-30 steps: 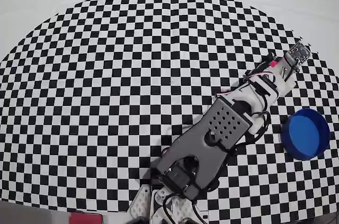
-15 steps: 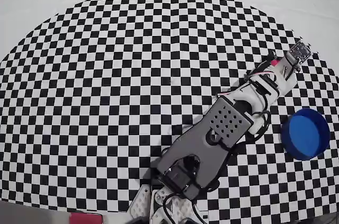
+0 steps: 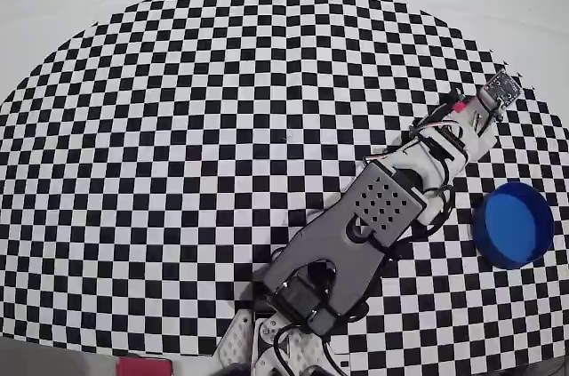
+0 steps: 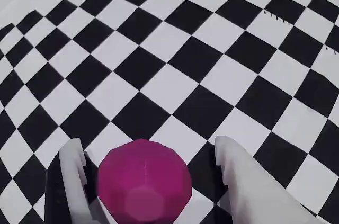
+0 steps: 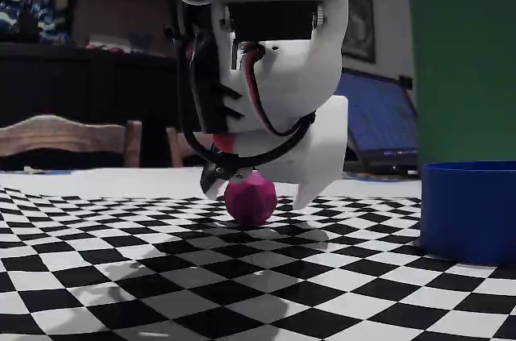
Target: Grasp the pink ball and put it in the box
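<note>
I should grab the pink ball around its round body [image 3: 460, 107] with my gripper next, so that I can drop the ball into the blue round box [image 3: 513, 223].
The pink ball [image 4: 144, 181] rests on the checkered mat between my gripper's two white fingers [image 4: 71, 168], with a narrow gap on each side. My gripper [image 4: 148, 143] is open and reaches down around it. In the fixed view the ball [image 5: 250, 198] sits on the mat under the gripper [image 5: 256, 192], whose tips stand just above the mat. The blue round box [image 5: 468, 208] stands to the right of it. From overhead, the gripper [image 3: 487, 105] is at the mat's right edge and hides the ball; the box [image 3: 513, 223] lies nearer the arm's base side.
The arm [image 3: 382, 207] stretches from the bottom centre up to the right across the mat [image 3: 178, 172]. A red object [image 3: 142, 365] lies at the bottom edge. A tall green surface [image 5: 463, 59] rises behind the box.
</note>
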